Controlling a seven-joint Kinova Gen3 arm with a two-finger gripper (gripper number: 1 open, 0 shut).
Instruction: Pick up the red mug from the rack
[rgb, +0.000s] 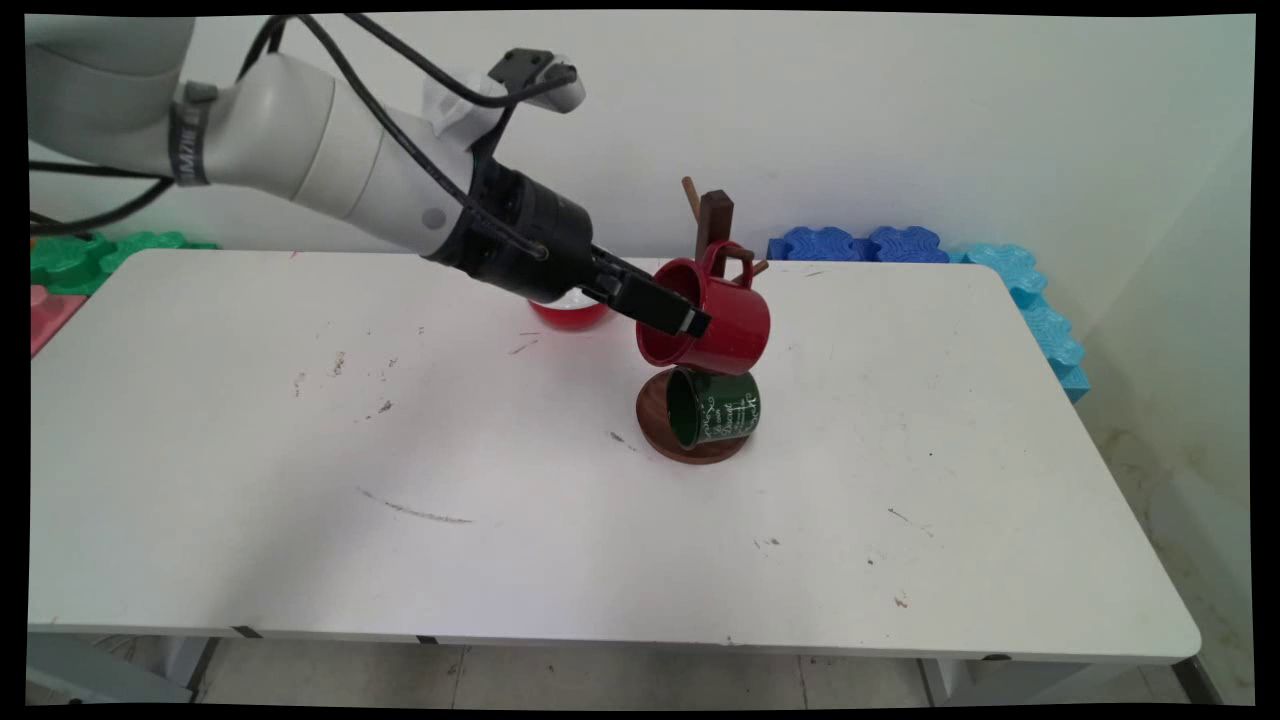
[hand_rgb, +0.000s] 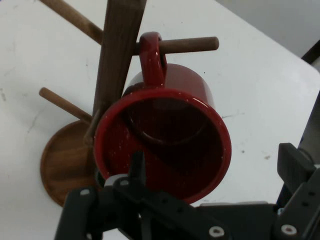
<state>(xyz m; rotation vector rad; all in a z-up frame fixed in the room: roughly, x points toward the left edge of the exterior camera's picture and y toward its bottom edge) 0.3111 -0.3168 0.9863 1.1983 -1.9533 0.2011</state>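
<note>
The red mug needs to be lifted off the wooden peg (hand_rgb: 192, 45), so my gripper should grab it by its rim (hand_rgb: 226, 131) next.
A red mug (rgb: 725, 325) hangs by its handle on a peg of the wooden mug tree (rgb: 714, 222), its mouth turned toward the arm. Below it a dark green mug (rgb: 715, 408) hangs over the tree's round wooden base (rgb: 655, 425). My gripper (rgb: 690, 320) is open at the red mug's mouth. In the hand view the red mug (hand_rgb: 165, 135) fills the middle. One finger (hand_rgb: 136, 167) stands in front of the mug's opening and the other (hand_rgb: 295, 162) is well outside its wall. Whether a finger touches the rim I cannot tell. The green mug is hidden in the hand view.
A red bowl (rgb: 570, 313) sits on the table behind the gripper's wrist. Blue foam tiles (rgb: 860, 244) line the back right edge and green ones (rgb: 90, 255) the back left. The wooden base (hand_rgb: 62, 165) shows left in the hand view.
</note>
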